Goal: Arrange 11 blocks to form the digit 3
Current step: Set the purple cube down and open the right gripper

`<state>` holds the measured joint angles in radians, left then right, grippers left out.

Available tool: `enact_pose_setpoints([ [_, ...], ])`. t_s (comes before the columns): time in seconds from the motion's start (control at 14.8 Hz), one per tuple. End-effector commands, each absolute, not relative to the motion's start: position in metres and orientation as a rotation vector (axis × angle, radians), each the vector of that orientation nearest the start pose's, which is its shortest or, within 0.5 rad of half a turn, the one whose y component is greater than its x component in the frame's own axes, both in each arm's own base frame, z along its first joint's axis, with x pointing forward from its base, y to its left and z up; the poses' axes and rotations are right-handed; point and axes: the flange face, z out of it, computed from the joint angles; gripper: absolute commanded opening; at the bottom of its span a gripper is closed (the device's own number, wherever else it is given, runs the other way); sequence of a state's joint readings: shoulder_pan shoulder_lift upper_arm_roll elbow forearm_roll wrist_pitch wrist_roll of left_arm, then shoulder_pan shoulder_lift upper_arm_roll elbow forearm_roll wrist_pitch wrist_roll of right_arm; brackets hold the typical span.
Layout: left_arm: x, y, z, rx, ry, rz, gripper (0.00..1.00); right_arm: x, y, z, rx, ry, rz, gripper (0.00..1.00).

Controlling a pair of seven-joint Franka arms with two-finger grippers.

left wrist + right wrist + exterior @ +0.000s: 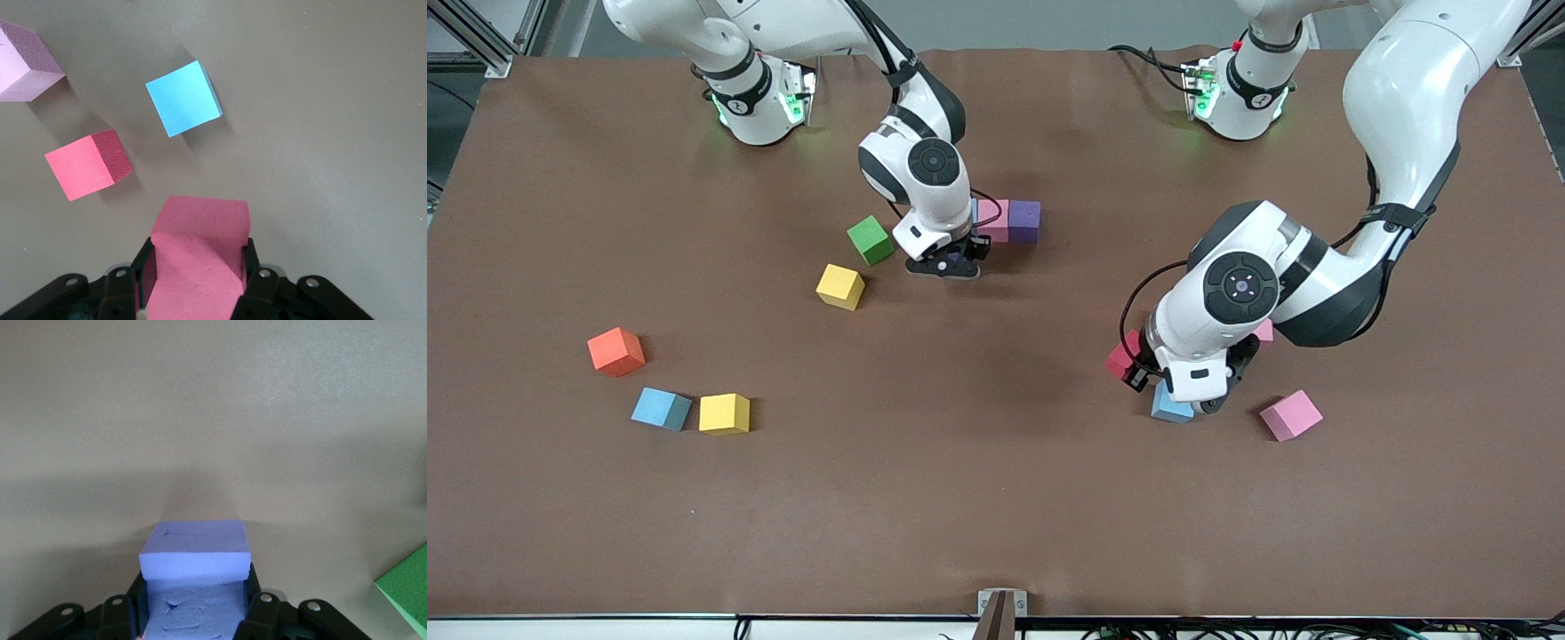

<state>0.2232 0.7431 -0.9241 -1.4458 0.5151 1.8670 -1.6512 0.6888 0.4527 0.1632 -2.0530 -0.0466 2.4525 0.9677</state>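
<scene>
My right gripper opens now, since the purple block's lower edge rests on the tabletop beside the blue block, so the purple block would stand.
My right gripper (pixel 947 260) is shut on a purple block (pixel 195 547), low over the table. It is beside a blue block that touches a pink block (pixel 1024 220) in a short row. My left gripper (pixel 1199 398) is shut on a pink block (pixel 200 227), over a cluster toward the left arm's end. That cluster holds a light blue block (pixel 1169 408) and two pink blocks (pixel 1291 415) (pixel 1264 332). A yellow block (pixel 840 286), a light blue block (pixel 661 408) and another yellow block (pixel 724 413) lie loose toward the right arm's end.
A green cube (pixel 870 240) sits close beside the right gripper, and its corner shows in the right wrist view (pixel 407 590). An orange cube (pixel 615 351) lies toward the right arm's end. Bare brown table (pixel 978 462) spreads nearer the front camera.
</scene>
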Motion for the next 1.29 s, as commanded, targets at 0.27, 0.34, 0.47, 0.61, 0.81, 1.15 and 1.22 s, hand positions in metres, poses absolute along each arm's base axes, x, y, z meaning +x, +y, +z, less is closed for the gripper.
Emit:
enact_pose_setpoints([
  [0.27,0.623,-0.302,0.379,-2.811,-1.392,0.141,0.47,0.377,0.434,0.205,-3.184,0.281,0.121,1.00],
  [0.34,0.623,-0.302,0.379,-2.811,-1.395,0.140,0.47,0.378,0.434,0.205,-3.185,0.279,0.120,1.00],
  [0.47,0.623,-0.302,0.379,-2.810,-1.394,0.141,0.47,0.385,0.437,0.212,-3.172,0.284,0.106,1.00],
  [0.61,0.622,-0.302,0.378,-2.810,-1.391,0.143,0.47,0.395,0.442,0.230,-3.165,0.301,0.105,1.00],
  [0.81,0.620,-0.300,0.379,-2.788,-1.373,0.153,0.47,0.415,0.454,0.271,-3.193,0.319,0.135,1.00],
  [1.15,0.616,-0.305,0.376,-2.762,-1.412,0.156,0.47,0.475,0.423,0.344,-3.230,0.474,0.195,1.00],
  [1.22,0.616,-0.306,0.376,-2.762,-1.412,0.156,0.47,0.486,0.412,0.345,-3.222,0.514,0.198,1.00],
])
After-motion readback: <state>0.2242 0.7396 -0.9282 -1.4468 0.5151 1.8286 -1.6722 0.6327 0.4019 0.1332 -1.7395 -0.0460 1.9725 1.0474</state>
